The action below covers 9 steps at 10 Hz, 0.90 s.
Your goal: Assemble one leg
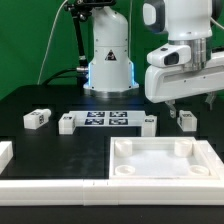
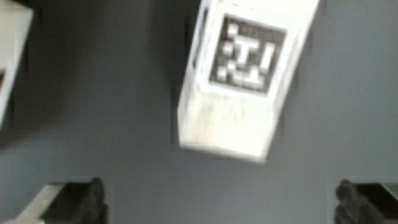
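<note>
The white leg (image 1: 187,121) is still below my gripper's fingers, and the dark table shows between the fingers. My gripper should go lower to the leg before it closes on it.
A leg (image 1: 185,120), a small white block with a black-and-white tag, lies on the dark table at the exterior view's right. My gripper (image 1: 187,103) hangs just above it, open and empty. In the wrist view the same leg (image 2: 249,70) lies tilted beyond my gripper (image 2: 222,205), and the dark fingertips (image 2: 71,200) stand wide apart with nothing between them. Three more legs lie in a row: one at the far left (image 1: 37,118), one beside the marker board (image 1: 67,123), and one at its other end (image 1: 147,123).
The marker board (image 1: 107,118) lies in front of the robot base (image 1: 108,60). A large white square panel (image 1: 120,165) with corner sockets lies at the front right. A white fence piece (image 1: 50,185) runs along the front left. Another white part shows at the wrist view's edge (image 2: 9,60).
</note>
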Available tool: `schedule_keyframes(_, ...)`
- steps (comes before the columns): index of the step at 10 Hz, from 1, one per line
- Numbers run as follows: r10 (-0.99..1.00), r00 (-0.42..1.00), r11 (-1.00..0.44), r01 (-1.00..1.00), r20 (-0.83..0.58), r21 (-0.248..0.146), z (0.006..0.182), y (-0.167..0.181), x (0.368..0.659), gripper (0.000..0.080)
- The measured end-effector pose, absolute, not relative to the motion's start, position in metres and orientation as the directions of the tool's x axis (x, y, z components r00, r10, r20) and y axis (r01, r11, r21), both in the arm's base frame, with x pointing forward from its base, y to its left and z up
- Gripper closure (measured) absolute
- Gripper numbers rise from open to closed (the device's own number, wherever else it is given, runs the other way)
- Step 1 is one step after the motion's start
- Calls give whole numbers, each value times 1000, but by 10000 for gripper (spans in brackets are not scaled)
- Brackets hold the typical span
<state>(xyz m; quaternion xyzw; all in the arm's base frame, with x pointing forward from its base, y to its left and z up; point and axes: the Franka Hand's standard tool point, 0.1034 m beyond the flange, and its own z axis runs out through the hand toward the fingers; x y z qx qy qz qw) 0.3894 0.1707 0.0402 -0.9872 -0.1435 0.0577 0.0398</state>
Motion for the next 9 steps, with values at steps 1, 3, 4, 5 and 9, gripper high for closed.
schedule_keyframes(1,271,947,-962,258,-170,-92,41,173,391,151)
schedule_keyframes(3,246,919,-969,231,-309,-82,33,175,382,151)
schedule_keyframes(4,237,882,-971,225,-407,-78,28,175,371,151)
schedule_keyframes(5,196,855,-980,192,-481,-59,25,176,366,151)
schedule_keyframes(9,150,644,-982,184,-750,-38,22,174,351,151)
